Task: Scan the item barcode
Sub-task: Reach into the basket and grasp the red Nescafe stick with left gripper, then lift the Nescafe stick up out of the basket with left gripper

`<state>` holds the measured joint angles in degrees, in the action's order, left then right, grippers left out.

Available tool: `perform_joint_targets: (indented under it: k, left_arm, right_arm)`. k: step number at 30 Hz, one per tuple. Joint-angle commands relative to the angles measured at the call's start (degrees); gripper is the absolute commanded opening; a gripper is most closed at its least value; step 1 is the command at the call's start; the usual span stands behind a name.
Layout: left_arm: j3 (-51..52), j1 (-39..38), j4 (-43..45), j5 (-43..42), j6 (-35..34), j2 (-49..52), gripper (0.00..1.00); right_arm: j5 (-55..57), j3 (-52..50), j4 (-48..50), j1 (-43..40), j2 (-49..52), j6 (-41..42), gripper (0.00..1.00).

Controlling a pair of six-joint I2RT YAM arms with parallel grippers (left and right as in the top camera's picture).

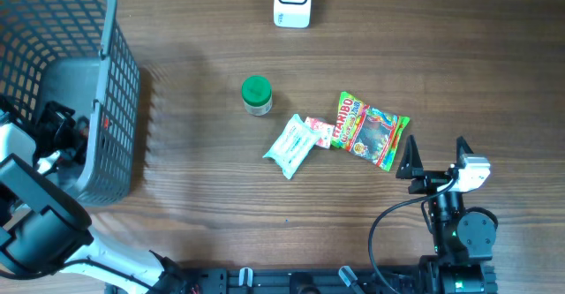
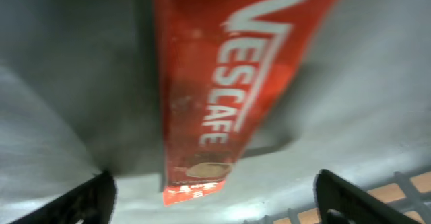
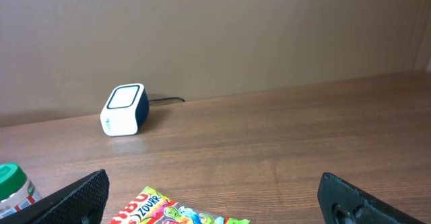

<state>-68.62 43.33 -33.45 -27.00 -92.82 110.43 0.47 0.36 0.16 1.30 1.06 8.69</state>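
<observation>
The left gripper should next grab the red Nescafe sachet (image 2: 222, 83) by its near end (image 2: 198, 172). The rest then stays uncovered, so the barcode can be scanned.
A red Nescafe sachet (image 2: 222, 83) lies on the grey floor of the basket (image 1: 115, 109), close under the left wrist camera. My left gripper (image 2: 215, 198) is down inside the basket (image 2: 377, 83), jaws wide apart, one dark fingertip on each side of the sachet's near end without touching it. In the overhead view my left gripper (image 1: 55, 135) covers the sachet. The white barcode scanner (image 1: 292, 1) stands at the table's far edge, and from the right wrist the scanner (image 3: 124, 109) shows left of centre. My right gripper (image 1: 434, 157) rests open near the table's front right.
On the table lie a green-lidded jar (image 1: 256, 94), a white wipes packet (image 1: 290, 146), a small pink packet (image 1: 319, 131) and a Haribo bag (image 1: 371, 131) just ahead of my right gripper (image 3: 215, 200). The basket's tall mesh walls enclose my left arm.
</observation>
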Motion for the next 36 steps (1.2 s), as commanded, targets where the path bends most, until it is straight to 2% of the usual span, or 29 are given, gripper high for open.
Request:
perform_joint_targets:
  k: [1, 3, 10, 11, 12, 13, 16, 21, 24, 29, 36]
  left_arm:
    - [5.9, -0.3, -5.0, 12.9, 1.0, 9.5, 0.92]
    - [5.9, -0.3, -7.7, 15.6, 1.0, 9.5, 0.99]
    - [5.9, 1.0, -12.4, 17.9, 0.9, 9.5, 1.00]
    - [5.9, 1.5, -12.7, 18.0, 0.9, 9.5, 0.97]
    - [5.9, 3.1, -12.9, 18.1, 1.3, 9.5, 0.42]
    - [5.9, 3.8, -12.9, 18.2, 2.2, 9.5, 0.23]
    - [5.9, 5.9, -13.4, 19.3, 4.6, 9.5, 0.04]
    - [5.9, 8.5, -12.2, 19.6, 8.8, 9.4, 0.04]
    - [5.9, 8.4, -7.1, 11.9, 12.9, 9.0, 0.04]
    - [2.6, 5.7, 4.3, -7.4, 14.7, 7.2, 0.04]
    - [-9.1, -2.3, 7.5, -14.1, 14.6, 3.3, 0.04]
  right_arm:
    - [0.3, -0.1, 0.2, -0.2, -0.3, -0.8, 1.00]
    - [0.3, -0.1, 0.2, -0.2, -0.3, -0.8, 1.00]
    - [0.3, -0.1, 0.2, -0.2, -0.3, -0.8, 1.00]
    - [0.3, -0.1, 0.2, -0.2, -0.3, -0.8, 1.00]
    - [0.3, -0.1, 0.2, -0.2, -0.3, -0.8, 1.00]
    - [0.3, -0.1, 0.2, -0.2, -0.3, -0.8, 1.00]
    - [0.3, -0.1, 0.2, -0.2, -0.3, -0.8, 1.00]
    - [0.3, -0.1, 0.2, -0.2, -0.3, -0.8, 1.00]
    - [0.3, -0.1, 0.2, -0.2, -0.3, -0.8, 1.00]
    - [0.3, -0.1, 0.2, -0.2, -0.3, -0.8, 1.00]
    - [0.3, -0.1, 0.2, -0.2, -0.3, -0.8, 1.00]
